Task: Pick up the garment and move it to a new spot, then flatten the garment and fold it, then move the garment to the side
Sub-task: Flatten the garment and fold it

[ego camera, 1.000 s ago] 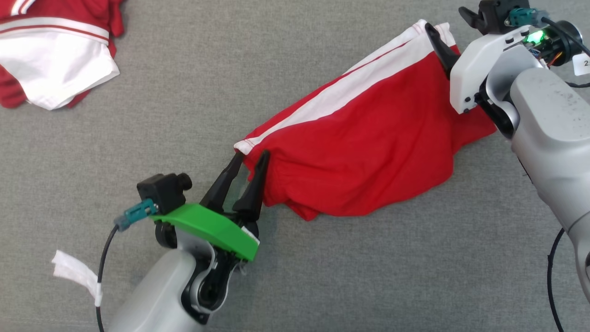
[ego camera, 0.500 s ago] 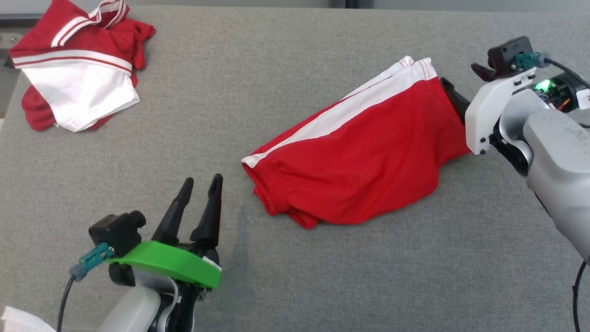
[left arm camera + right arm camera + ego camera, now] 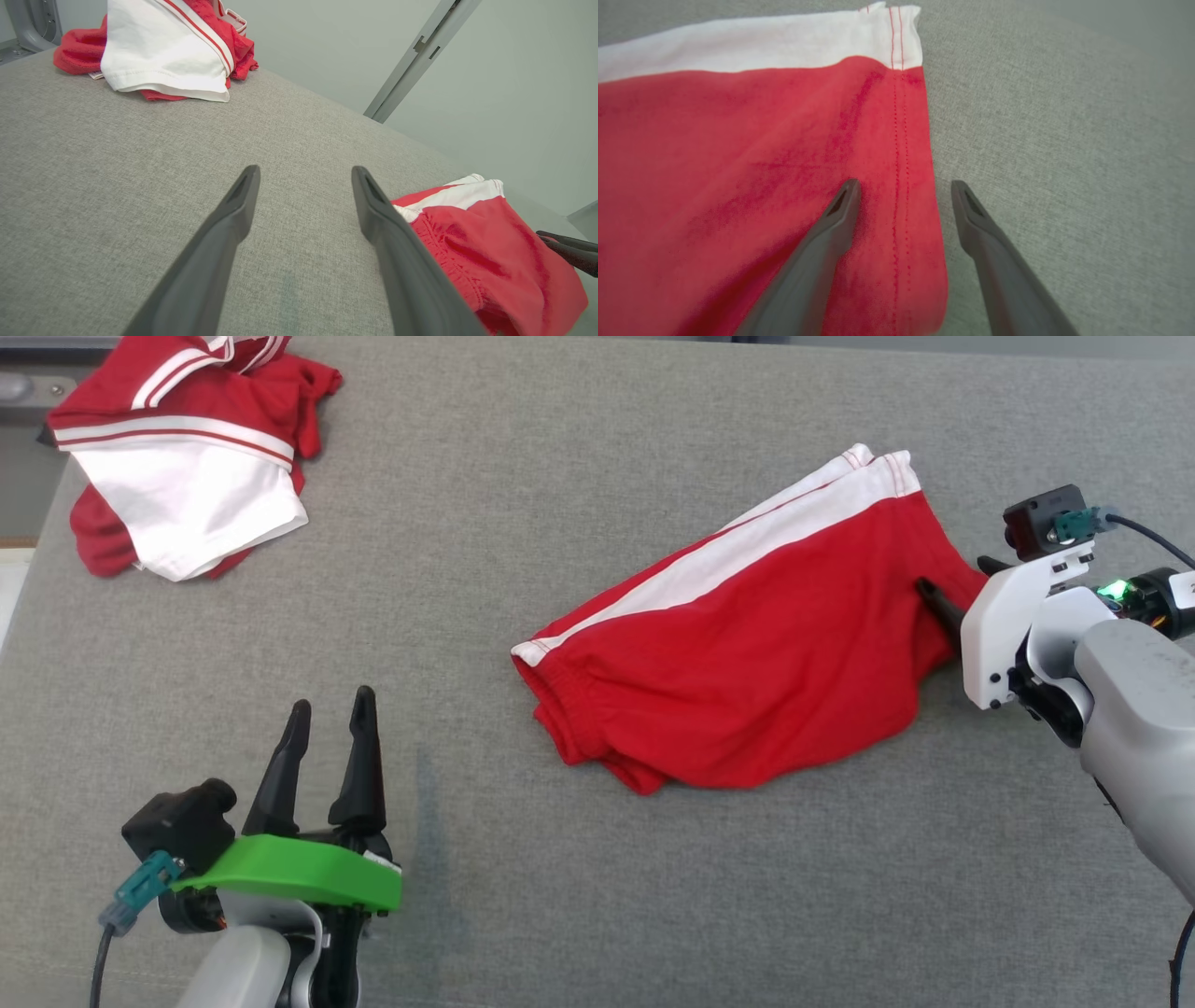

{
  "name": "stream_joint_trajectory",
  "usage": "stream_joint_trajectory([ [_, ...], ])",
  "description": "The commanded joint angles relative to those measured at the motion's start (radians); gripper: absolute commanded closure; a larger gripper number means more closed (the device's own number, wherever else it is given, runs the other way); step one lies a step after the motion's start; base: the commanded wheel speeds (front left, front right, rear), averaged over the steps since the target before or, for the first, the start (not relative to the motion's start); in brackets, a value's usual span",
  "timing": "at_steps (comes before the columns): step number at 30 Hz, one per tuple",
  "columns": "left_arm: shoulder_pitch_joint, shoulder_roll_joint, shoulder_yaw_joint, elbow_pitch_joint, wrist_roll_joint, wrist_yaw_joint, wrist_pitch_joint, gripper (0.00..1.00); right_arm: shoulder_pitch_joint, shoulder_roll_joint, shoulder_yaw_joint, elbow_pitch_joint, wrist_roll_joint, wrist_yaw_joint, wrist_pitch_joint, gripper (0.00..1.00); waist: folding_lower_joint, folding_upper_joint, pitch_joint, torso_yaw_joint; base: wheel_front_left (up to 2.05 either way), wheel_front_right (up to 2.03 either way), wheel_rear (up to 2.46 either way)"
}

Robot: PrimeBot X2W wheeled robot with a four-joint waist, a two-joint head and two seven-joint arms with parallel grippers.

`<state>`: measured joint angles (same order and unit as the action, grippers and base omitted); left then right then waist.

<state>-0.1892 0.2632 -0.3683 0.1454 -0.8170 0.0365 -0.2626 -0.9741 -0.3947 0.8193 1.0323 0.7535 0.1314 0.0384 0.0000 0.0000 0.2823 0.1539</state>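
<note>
My right gripper grabs the garment by its stitched leg hem (image 3: 948,567) (image 3: 903,224) next, to fold it.
The garment (image 3: 747,663), red shorts with a white side stripe, lies folded on the grey table (image 3: 579,905), right of centre. My left gripper (image 3: 331,700) stands open at the lower left, well apart from the garment's waistband end, with nothing between its fingers. In the left wrist view the left gripper (image 3: 304,169) points over bare cloth, and the garment (image 3: 490,242) lies to its right. My right gripper (image 3: 950,572) is open at the garment's right hem. In the right wrist view the right gripper (image 3: 904,183) straddles the hem: one finger over the red garment (image 3: 738,163), the other over the table.
A second pile of red and white clothes (image 3: 177,467) lies at the table's far left corner, also seen as the pile (image 3: 163,51) in the left wrist view. The table's left edge (image 3: 19,616) is close to it. A pale wall and a metal post (image 3: 420,51) stand behind.
My left gripper has let go of the garment's waistband corner and drawn back toward me, open. My right gripper has slid off the top hem to the right edge. The head camera has also shifted.
</note>
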Motion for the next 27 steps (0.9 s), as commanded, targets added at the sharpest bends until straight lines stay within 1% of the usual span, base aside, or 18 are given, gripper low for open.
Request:
stream_joint_trajectory([
  [1, 0.017, -0.009, 0.018, 0.006, 0.014, -0.01, -0.003, 0.0, 0.014, 0.0, 0.004, 0.012, 0.01, -0.001, 0.007, 0.0, 0.0, 0.0, 0.009, 0.009, 0.0, 0.0, 0.0],
  [4, 0.022, -0.037, 0.05, 0.015, 0.042, -0.028, -0.002, 0.0, 0.028, 0.011, 0.016, 0.022, 0.021, -0.001, 0.014, 0.0, 0.0, 0.0, 0.012, 0.013, 0.0, 0.0, 0.0],
  [5, 0.023, -0.044, 0.059, 0.017, 0.049, -0.032, -0.002, 0.0, 0.031, 0.015, 0.02, 0.023, 0.025, -0.001, 0.016, 0.11, 0.0, 0.0, 0.012, 0.014, 0.0, 0.0, 0.0],
  [6, 0.023, -0.051, 0.068, 0.02, 0.056, -0.04, -0.002, 0.0, 0.034, 0.021, 0.024, 0.021, 0.028, -0.001, 0.016, 0.44, 0.0, 0.0, 0.013, 0.014, 0.0, 0.0, 0.0],
  [7, 0.024, -0.056, 0.075, 0.024, 0.061, -0.046, -0.002, 0.0, 0.034, 0.025, 0.028, 0.02, 0.032, -0.001, 0.013, 0.52, 0.0, 0.0, 0.013, 0.013, 0.0, 0.0, 0.0],
  [8, 0.026, -0.062, 0.082, 0.027, 0.07, -0.052, -0.002, 0.0, 0.034, 0.03, 0.032, 0.02, 0.034, -0.001, 0.011, 0.71, 0.0, 0.0, 0.013, 0.012, 0.0, 0.0, 0.0],
  [10, 0.024, -0.074, 0.094, 0.032, 0.085, -0.063, -0.002, 0.0, 0.031, 0.041, 0.039, 0.022, 0.04, -0.001, 0.005, 0.87, 0.0, 0.0, 0.014, 0.01, 0.0, 0.0, 0.0],
  [11, 0.022, -0.078, 0.097, 0.034, 0.093, -0.066, -0.002, 0.0, 0.029, 0.048, 0.041, 0.024, 0.042, -0.001, 0.0, 0.98, 0.0, 0.0, 0.014, 0.008, 0.0, 0.0, 0.0],
  [12, 0.018, -0.083, 0.102, 0.035, 0.103, -0.072, -0.002, 0.0, 0.024, 0.054, 0.043, 0.027, 0.042, -0.001, -0.01, 1.0, 0.0, 0.0, 0.015, 0.007, 0.0, 0.0, 0.0],
  [15, 0.003, -0.091, 0.114, 0.042, 0.132, -0.083, -0.002, 0.0, 0.009, 0.067, 0.039, 0.036, 0.047, -0.001, -0.05, 1.0, 0.0, 0.0, 0.012, -0.001, 0.0, 0.0, 0.0],
  [19, -0.009, -0.107, 0.127, 0.058, 0.167, -0.099, -0.002, 0.0, -0.008, 0.091, 0.021, 0.054, 0.058, -0.001, -0.12, 1.0, 0.0, 0.0, -0.006, -0.027, 0.0, 0.0, 0.0],
  [24, -0.016, -0.119, 0.146, 0.081, 0.196, -0.117, -0.002, 0.0, 0.014, 0.11, -0.005, 0.069, 0.087, -0.001, -0.199, 1.0, 0.0, 0.0, -0.04, -0.08, 0.0, 0.0, 0.0],
  [27, -0.011, -0.124, 0.16, 0.09, 0.214, -0.125, -0.002, 0.0, 0.048, 0.121, -0.02, 0.063, 0.114, -0.001, -0.235, 1.0, 0.0, 0.0, -0.065, -0.125, 0.0, 0.0, 0.0],
])
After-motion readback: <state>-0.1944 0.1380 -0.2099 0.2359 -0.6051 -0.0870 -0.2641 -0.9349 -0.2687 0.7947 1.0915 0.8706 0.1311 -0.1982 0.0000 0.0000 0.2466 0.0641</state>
